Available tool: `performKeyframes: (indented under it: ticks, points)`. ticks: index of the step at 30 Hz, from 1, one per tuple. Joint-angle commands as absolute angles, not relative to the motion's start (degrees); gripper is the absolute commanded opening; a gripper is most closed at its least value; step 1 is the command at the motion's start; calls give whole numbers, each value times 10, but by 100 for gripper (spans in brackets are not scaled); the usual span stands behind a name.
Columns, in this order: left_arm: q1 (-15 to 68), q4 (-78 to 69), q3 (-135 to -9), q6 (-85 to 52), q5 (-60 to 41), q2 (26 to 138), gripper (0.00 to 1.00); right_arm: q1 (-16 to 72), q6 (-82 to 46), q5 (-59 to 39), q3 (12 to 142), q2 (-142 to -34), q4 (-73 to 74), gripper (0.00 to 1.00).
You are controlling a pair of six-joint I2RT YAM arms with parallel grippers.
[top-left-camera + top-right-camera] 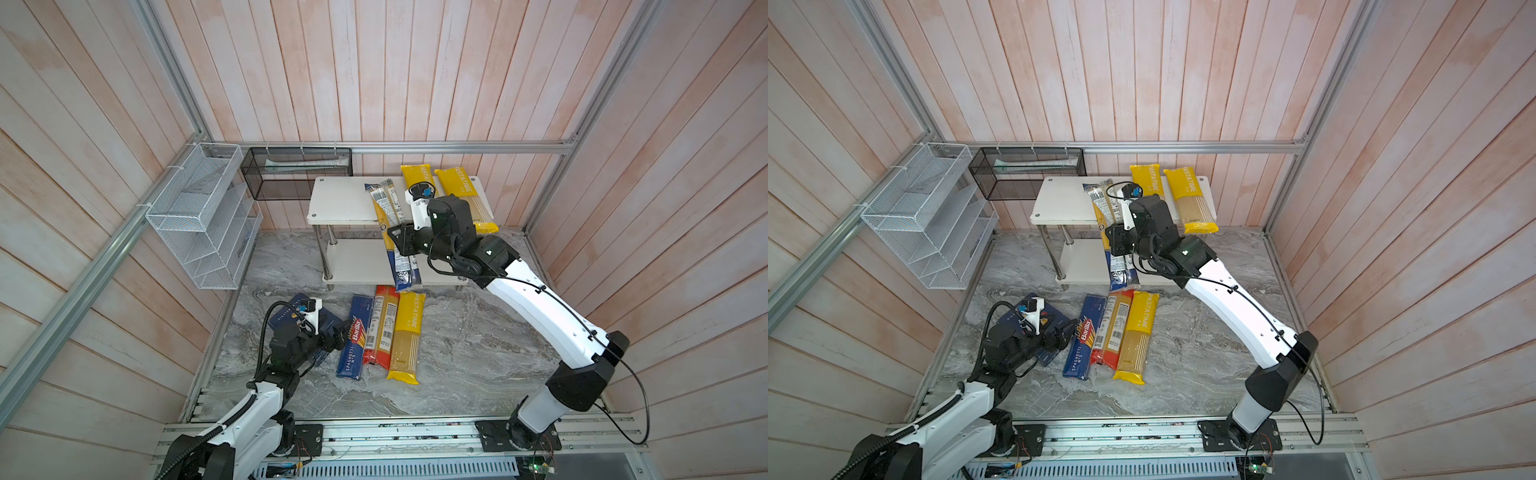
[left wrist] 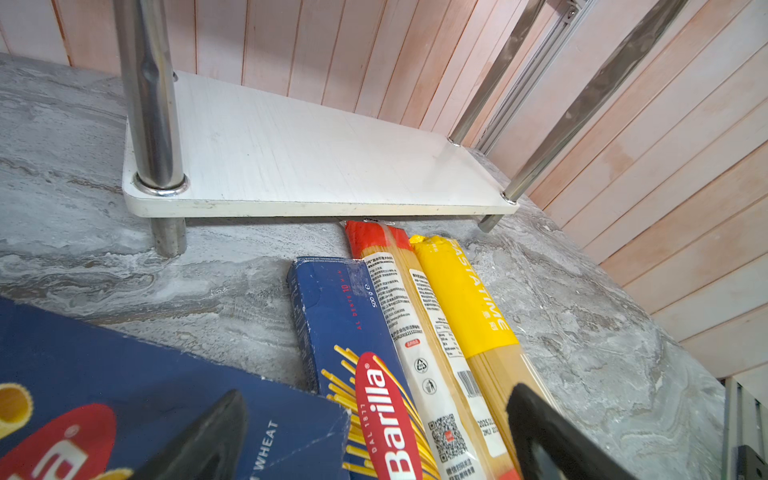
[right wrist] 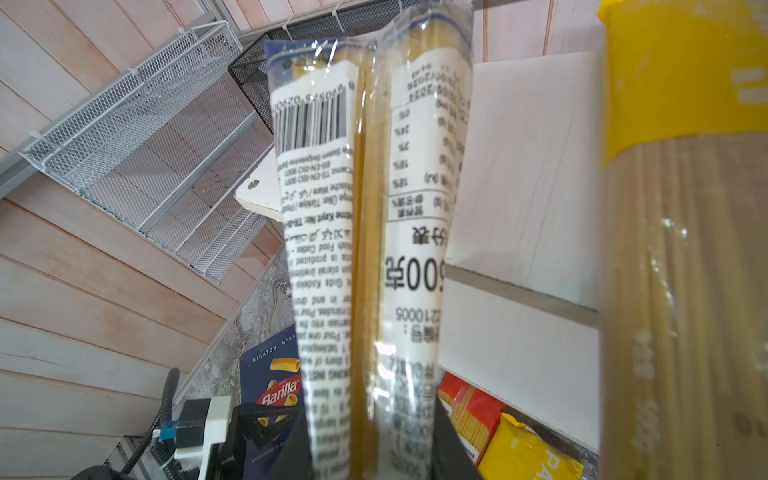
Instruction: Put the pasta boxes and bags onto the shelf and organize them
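Observation:
My right gripper holds the clear bag and should keep holding it until it lies flat on the top board, because its near end hangs below the board's front edge.
My right gripper is shut on one clear bag with navy ends. It hangs tilted, far end over the shelf's top board, near end in front of the lower board. Two yellow PASTATIME bags lie on the top board beside the clear bag. On the marble lie the narrow spaghetti box, a red-ended bag and a third yellow bag. My left gripper is open, low over the wide rigatoni box and the spaghetti box.
A white wire-mesh organizer hangs on the left wall. A black mesh basket hangs on the back rail beside the shelf. Chrome posts stand at the shelf corners. Bare marble lies right of the floor bags.

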State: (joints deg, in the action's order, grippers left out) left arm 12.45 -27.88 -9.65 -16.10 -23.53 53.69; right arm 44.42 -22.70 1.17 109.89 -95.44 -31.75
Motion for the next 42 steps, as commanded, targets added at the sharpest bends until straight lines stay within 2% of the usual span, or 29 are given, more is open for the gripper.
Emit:
performKeyframes:
  ticks: [1, 16, 24, 36, 42]
  points:
    - [127, -281, -110, -152, -234, 539, 100, 440, -216, -7, 1164, -958, -274, 16]
    - [127, -281, -110, -153, -236, 538, 100, 408, -210, -29, 1313, -1055, -314, 16]
    - [127, -281, -109, -152, -235, 536, 100, 374, -231, -69, 1338, -1084, -309, 16]
    - [127, -281, -108, -152, -235, 536, 100, 338, -248, -73, 1368, -1126, -305, 16]
    - [127, -278, -107, -154, -228, 530, 100, 320, -264, -88, 1373, -1154, -302, 23]
